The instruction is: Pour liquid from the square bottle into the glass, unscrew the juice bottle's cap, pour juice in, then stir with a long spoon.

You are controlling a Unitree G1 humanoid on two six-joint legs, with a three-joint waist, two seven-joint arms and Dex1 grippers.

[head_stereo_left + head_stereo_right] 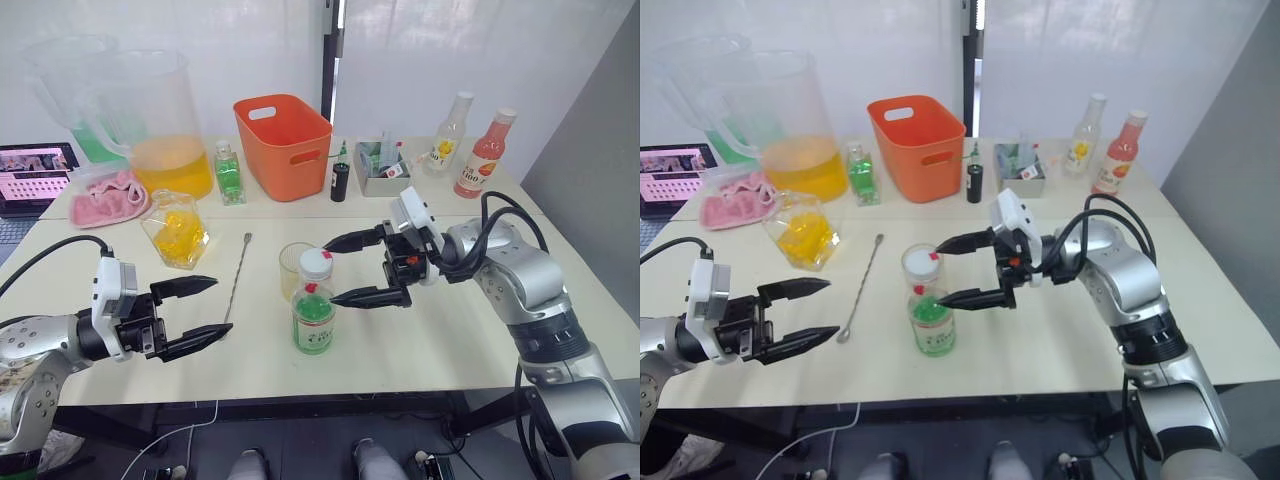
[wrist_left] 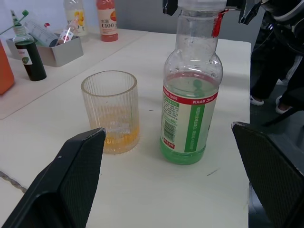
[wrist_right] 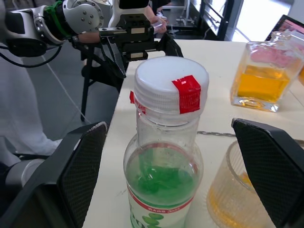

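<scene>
The juice bottle will be grabbed next by its neck (image 1: 315,288) with my right gripper, so that the juice bottle's white cap (image 1: 316,262) stays free to be unscrewed.
The juice bottle (image 1: 314,318) stands upright near the table's front middle, its white cap (image 3: 172,88) with a red mark screwed on. My right gripper (image 1: 329,272) is open, its fingertips level with the cap and neck on the bottle's right side, apart from it. Just behind the bottle is the glass (image 2: 110,111), holding a little yellow-orange liquid. The long spoon (image 1: 238,268) lies flat to the glass's left. Further left stands the square bottle (image 1: 178,233), upright, with yellow liquid. My left gripper (image 1: 222,305) hovers open and empty left of the juice bottle.
Along the back stand an orange basket (image 1: 283,145), a large pitcher (image 1: 165,125) with orange liquid, a small green bottle (image 1: 229,173), a dark bottle (image 1: 340,180), a grey tray (image 1: 382,170), a yellow-labelled bottle (image 1: 450,135) and a pink bottle (image 1: 485,153). A pink cloth (image 1: 108,197) lies back left.
</scene>
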